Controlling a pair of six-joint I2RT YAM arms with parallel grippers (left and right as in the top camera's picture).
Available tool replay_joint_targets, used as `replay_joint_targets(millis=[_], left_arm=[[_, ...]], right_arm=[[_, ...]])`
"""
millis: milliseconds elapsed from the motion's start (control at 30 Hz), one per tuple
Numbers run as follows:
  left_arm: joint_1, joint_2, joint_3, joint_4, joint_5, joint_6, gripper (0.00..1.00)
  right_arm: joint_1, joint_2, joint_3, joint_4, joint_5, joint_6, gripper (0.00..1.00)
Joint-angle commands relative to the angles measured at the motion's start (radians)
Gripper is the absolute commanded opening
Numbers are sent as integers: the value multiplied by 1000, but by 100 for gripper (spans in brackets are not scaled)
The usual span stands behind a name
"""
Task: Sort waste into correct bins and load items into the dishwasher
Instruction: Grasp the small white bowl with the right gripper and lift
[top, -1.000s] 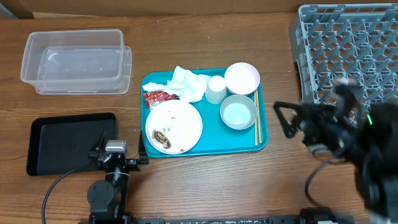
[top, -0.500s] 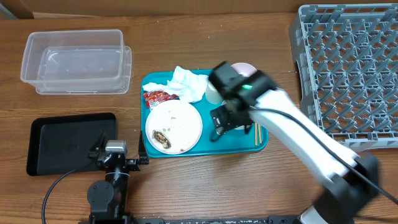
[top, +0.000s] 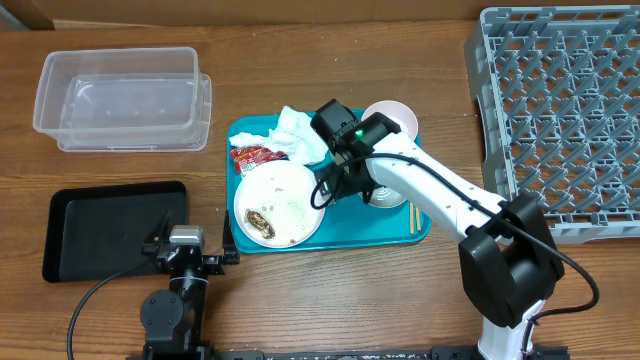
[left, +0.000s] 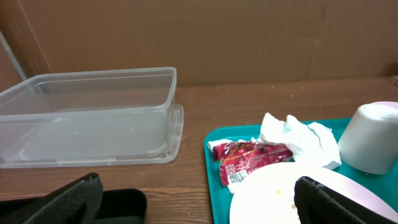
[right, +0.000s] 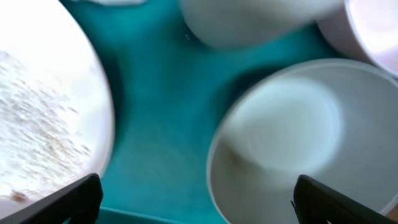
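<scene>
Next, the right gripper grabs the small white bowl's rim on the side facing the plate (top: 290, 195), so the bowl's body stays free to load into the dish rack.
My right gripper (top: 335, 188) is open and hovers low over the teal serving tray (top: 424, 226), between the flat plate (top: 290, 195) and a small white bowl (right: 292, 137). The right wrist view shows its jaws (right: 199, 205) spanning the bowl's left rim, holding nothing. The plate carries rice grains (top: 293, 210) and a brown scrap (top: 260, 219). The napkin (top: 300, 135) and red wrapper (top: 252, 156) lie at the tray's back left. The cup (right: 249, 22) is hidden under my arm in the overhead view. The chopsticks (top: 412, 215) lie along the tray's right side. My left gripper (top: 192, 242) is open beside the black tray (top: 100, 228).
The clear tub (top: 122, 98) stands at the back left. The grey dish rack (top: 560, 110) fills the right side. A second bowl (top: 398, 113) sits at the tray's back right. My right arm crosses the tray's right half.
My right arm has swung left from beside the dish rack to over the teal tray, and now sits between the plate and the bowl. The left arm has not moved.
</scene>
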Motion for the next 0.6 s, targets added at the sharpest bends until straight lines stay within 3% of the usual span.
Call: replay_joint_targets(millis=[0, 67, 300, 567], left_arm=[[10, -10, -6, 0, -6, -9, 100], [10, -10, -6, 0, -6, -9, 100], [10, -10, -6, 0, -6, -9, 100], [10, -10, -6, 0, -7, -9, 100]], right_arm=[[-4, 2, 13, 11, 5, 2, 90], [-6, 21, 13, 6, 14, 2, 76], [-6, 65, 13, 5, 14, 5, 56], [-8, 94, 13, 10, 14, 6, 51]])
